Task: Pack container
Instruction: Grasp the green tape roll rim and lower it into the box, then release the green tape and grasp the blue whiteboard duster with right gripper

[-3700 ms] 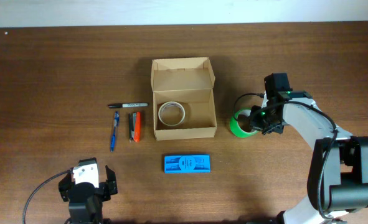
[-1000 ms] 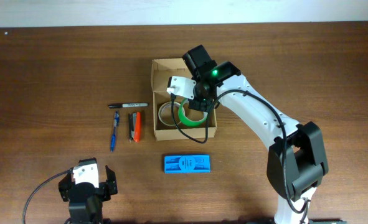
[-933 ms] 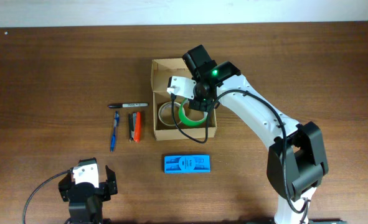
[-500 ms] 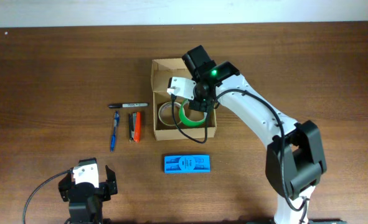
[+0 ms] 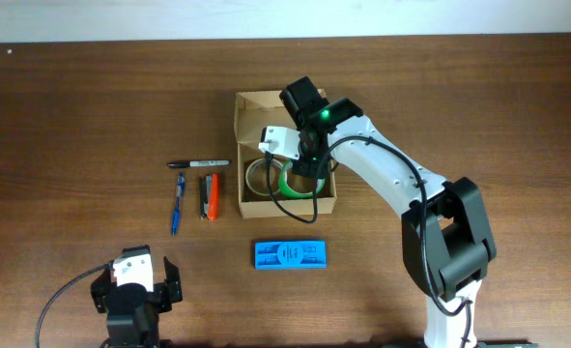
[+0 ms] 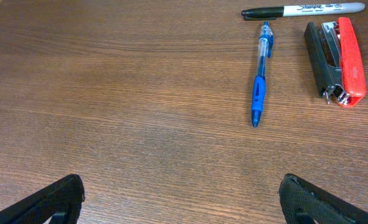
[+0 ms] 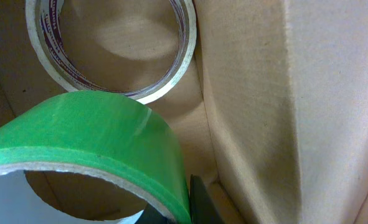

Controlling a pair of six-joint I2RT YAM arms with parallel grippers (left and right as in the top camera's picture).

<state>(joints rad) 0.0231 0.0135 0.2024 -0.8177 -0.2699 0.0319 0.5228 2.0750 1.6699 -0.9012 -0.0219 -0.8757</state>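
The green tape roll (image 5: 286,183) (image 7: 96,134) is inside the box's sides and over the box's bottom. It would rest there if the robot's right gripper opened now, so the right gripper will open.
The container (image 5: 275,104) is a tan cardboard box with its flap lid open, at the table's middle. A clear tape roll (image 5: 261,177) lies flat in its left half and also shows in the right wrist view (image 7: 112,43). My right gripper (image 5: 300,170) reaches into the box's right half, shut on a green tape roll (image 5: 286,183). In the right wrist view the green roll (image 7: 96,134) hangs tilted by the box's inner wall (image 7: 264,93), with a dark finger (image 7: 193,202) against its rim. My left gripper (image 5: 133,293) is open and empty near the front edge (image 6: 187,208).
Left of the box lie a black marker (image 5: 198,163), a blue pen (image 5: 177,203) and a red and black stapler (image 5: 209,196); they also show in the left wrist view (image 6: 302,9), (image 6: 260,74), (image 6: 336,53). A flat blue packet (image 5: 290,254) lies in front of the box.
My right gripper has carried the green tape roll from the table right of the box into the box. In the last second it moved slightly down. The left arm has not moved.
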